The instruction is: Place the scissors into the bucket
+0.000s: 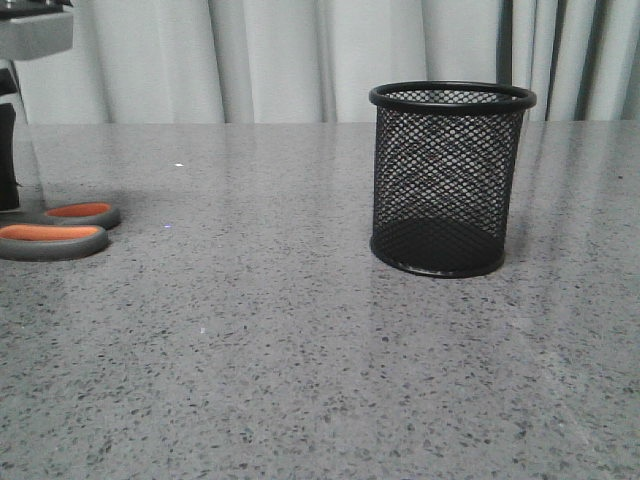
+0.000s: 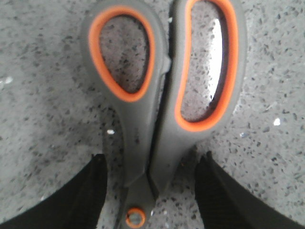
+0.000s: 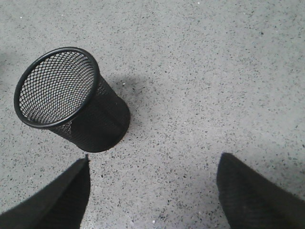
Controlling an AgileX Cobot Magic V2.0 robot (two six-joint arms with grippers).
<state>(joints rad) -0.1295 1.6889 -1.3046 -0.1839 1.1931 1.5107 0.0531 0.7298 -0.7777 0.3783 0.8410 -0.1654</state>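
Observation:
The gripper's fingers are beside the scissors' handle neck [image 1: 28,216], down at the table in the front view. My left gripper needs to close on the scissors now.
The scissors [image 1: 58,230] lie flat on the grey speckled table at the far left of the front view, only their grey, orange-lined handle loops showing. In the left wrist view the scissors [image 2: 157,109] lie closed, and my left gripper [image 2: 150,191] is open with one finger on each side of the handle neck near the orange pivot, not touching it. The bucket [image 1: 448,180], a black wire-mesh cup, stands upright right of centre. My right gripper [image 3: 152,191] hangs open over bare table with the bucket [image 3: 71,100] beside it, nothing between its fingers.
The left arm [image 1: 20,110] reaches down at the far left edge of the front view. Pale curtains [image 1: 300,60] hang behind the table's back edge. Bare grey tabletop [image 1: 250,330] lies between the scissors and the bucket.

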